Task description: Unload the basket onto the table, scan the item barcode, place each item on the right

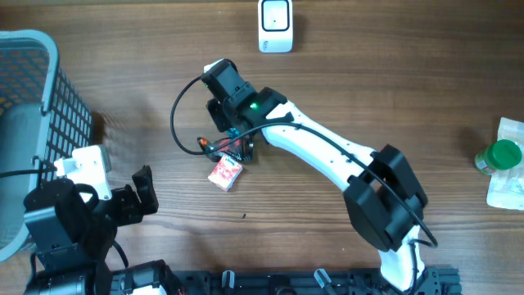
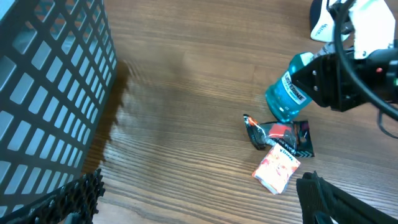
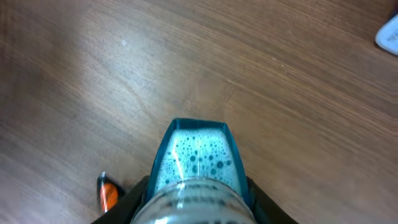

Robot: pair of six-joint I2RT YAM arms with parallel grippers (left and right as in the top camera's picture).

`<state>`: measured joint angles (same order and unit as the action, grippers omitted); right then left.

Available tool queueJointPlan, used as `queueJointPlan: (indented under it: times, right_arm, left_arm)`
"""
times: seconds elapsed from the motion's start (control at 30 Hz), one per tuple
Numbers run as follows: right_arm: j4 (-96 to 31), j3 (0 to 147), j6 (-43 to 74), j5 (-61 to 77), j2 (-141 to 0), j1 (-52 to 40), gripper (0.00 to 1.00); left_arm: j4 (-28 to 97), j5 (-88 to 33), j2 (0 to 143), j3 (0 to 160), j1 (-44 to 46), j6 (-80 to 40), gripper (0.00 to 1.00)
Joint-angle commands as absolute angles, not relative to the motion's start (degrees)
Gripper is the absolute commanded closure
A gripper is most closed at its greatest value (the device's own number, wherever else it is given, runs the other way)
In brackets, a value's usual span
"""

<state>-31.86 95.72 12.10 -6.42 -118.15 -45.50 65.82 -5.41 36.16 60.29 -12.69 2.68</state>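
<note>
My right gripper is closed with its fingers against both sides of the teal bottle (image 3: 198, 162), so the bottle would go up with it if I lifted it now.
A teal bottle (image 3: 198, 162) of bubbly blue liquid sits between the fingers (image 3: 134, 202) of my right gripper (image 3: 196, 208), which is shut on it. In the left wrist view the bottle (image 2: 287, 93) leans low over the table, just behind a dark snack packet (image 2: 285, 135) and a red-and-white packet (image 2: 277, 168). Its barcode is out of view. From overhead my right arm covers most of the bottle. The white scanner (image 1: 275, 24) stands at the far edge. My left gripper (image 2: 199, 205) is wide open with nothing in it, near the front left corner.
A grey-blue wire basket (image 1: 33, 98) stands at the left edge, close to my left arm. At the far right a green-lidded jar (image 1: 501, 156) rests on white packaging. The red-and-white packet (image 1: 225, 174) lies just in front of my right gripper (image 1: 237, 143).
</note>
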Motion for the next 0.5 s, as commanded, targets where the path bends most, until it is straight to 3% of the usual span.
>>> queueJointPlan:
  times: [0.0,0.17,0.27,0.47]
  right_arm:
    - [-35.29,96.79,14.06,-6.63,-108.38,-44.97,0.65]
    - [-48.95,96.82,23.18,-13.93,-98.30,-42.48,0.68]
    - [-60.31,96.79,36.99,-22.70,-95.20,-40.01,0.69]
    - [-67.81,96.27,60.86,-25.34,-95.29,-37.58,0.69]
  left_arm:
    - [65.65,-5.67,36.07,60.27,-12.36,2.13,0.00]
    - [65.65,-5.69,36.07,60.27,-12.36,2.13,0.00]
    - [65.67,-5.69,36.07,60.27,-12.36,2.13,0.00]
    - [65.67,-5.69,36.07,60.25,-12.36,2.13,0.00]
